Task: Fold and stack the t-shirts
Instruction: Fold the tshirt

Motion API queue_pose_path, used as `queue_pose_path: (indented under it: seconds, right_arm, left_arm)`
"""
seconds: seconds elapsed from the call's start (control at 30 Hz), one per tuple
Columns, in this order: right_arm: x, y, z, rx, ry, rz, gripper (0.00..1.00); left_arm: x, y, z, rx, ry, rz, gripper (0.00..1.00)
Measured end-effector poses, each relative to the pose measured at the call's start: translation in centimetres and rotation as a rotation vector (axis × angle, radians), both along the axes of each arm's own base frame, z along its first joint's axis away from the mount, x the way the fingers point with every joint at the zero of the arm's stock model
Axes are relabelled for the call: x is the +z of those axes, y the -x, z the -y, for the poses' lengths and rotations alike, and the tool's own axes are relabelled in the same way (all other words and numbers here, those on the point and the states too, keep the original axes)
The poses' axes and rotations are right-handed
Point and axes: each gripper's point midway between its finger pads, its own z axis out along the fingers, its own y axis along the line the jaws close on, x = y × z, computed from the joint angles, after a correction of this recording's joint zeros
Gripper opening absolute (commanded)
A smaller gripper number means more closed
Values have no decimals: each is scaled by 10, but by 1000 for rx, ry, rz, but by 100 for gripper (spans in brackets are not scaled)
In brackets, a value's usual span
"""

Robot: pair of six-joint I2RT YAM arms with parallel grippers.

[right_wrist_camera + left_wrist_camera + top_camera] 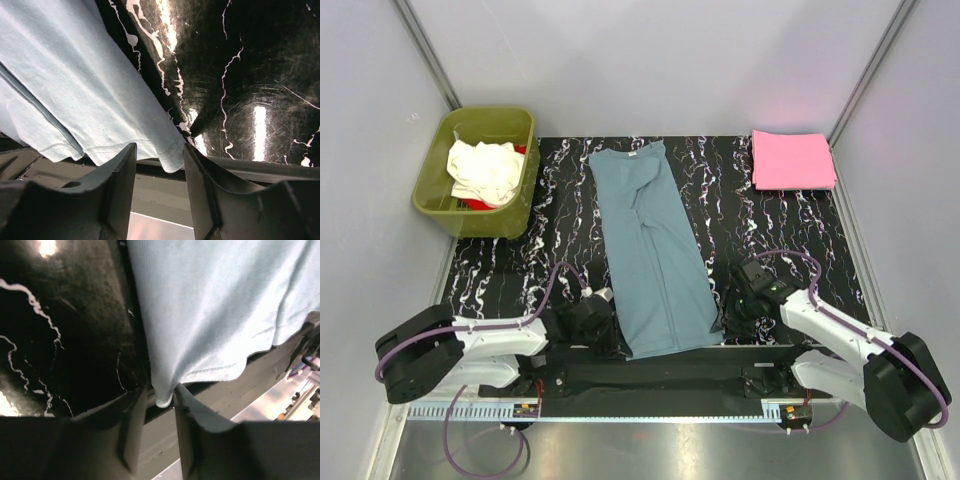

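I should close my right gripper on the t-shirt's hem corner (719, 335) (170, 155) now, because closing now would hold the corner between my right gripper's fingers.
A large blue-grey t-shirt (650, 250) lies folded into a long strip down the middle of the black marbled table (560, 200). My left gripper (604, 312) is at its near left corner. In the left wrist view the shirt (220, 305) has its corner hanging between the fingertips of that gripper (160, 391), whose jaws stand a little apart. My right gripper (731, 300) is at the near right corner. It is open (159, 148), with the hem corner of the shirt (75, 85) between its fingers. A folded pink t-shirt (792, 160) lies at the back right.
An olive-green tub (480, 172) stands at the back left, holding a crumpled cream-white t-shirt (485, 168) with a red one (475, 204) under it. The near table edge and a black rail (650, 372) run just below both grippers. Grey walls enclose the table.
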Motion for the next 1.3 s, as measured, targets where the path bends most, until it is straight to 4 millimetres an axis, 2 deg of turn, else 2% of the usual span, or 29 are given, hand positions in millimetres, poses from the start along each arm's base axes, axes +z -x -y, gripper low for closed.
queue_pose_path:
  seconds: [0.03, 0.07, 0.1, 0.17, 0.2, 0.23, 0.27, 0.43, 0.6, 0.93, 1.1, 1.3]
  right_arm:
    - [0, 0, 0, 0, 0, -1, 43]
    - [-1, 1, 0, 0, 2, -4, 40]
    - [-1, 1, 0, 0, 2, -5, 31]
    - [-2, 2, 1, 1, 3, -11, 19]
    - [-3, 3, 1, 0, 2, -14, 14]
    - [-2, 4, 0, -1, -4, -15, 3]
    - [-1, 5, -1, 5, -15, -13, 0]
    - [19, 8, -12, 18, -104, 11, 0]
    - [38, 8, -15, 17, -148, 47, 0]
    - [37, 27, -21, 51, -158, 30, 0]
    - [38, 16, -21, 50, -97, 30, 0]
    - [46, -9, -32, 86, -49, 50, 0]
  left_arm:
    - [-1, 0, 0, -2, -3, -4, 17]
    - [-2, 0, 0, -3, -5, -5, 13]
    - [-3, 1, -1, -6, -11, -5, 10]
    - [-2, 0, 0, -10, -12, -1, 0]
    - [-2, 0, 0, -11, -14, 2, 0]
    - [-1, -1, -2, -11, -19, 5, 0]
    - [-1, -1, -4, -8, -25, 6, 0]
    - [9, -4, -16, 12, -50, 19, 0]
    - [29, -7, -12, 10, -26, 41, 0]
    - [42, -1, -8, 3, 40, 28, 0]
    - [37, -4, -6, -12, 32, 6, 0]
    - [31, -30, -12, 26, -3, -19, 0]
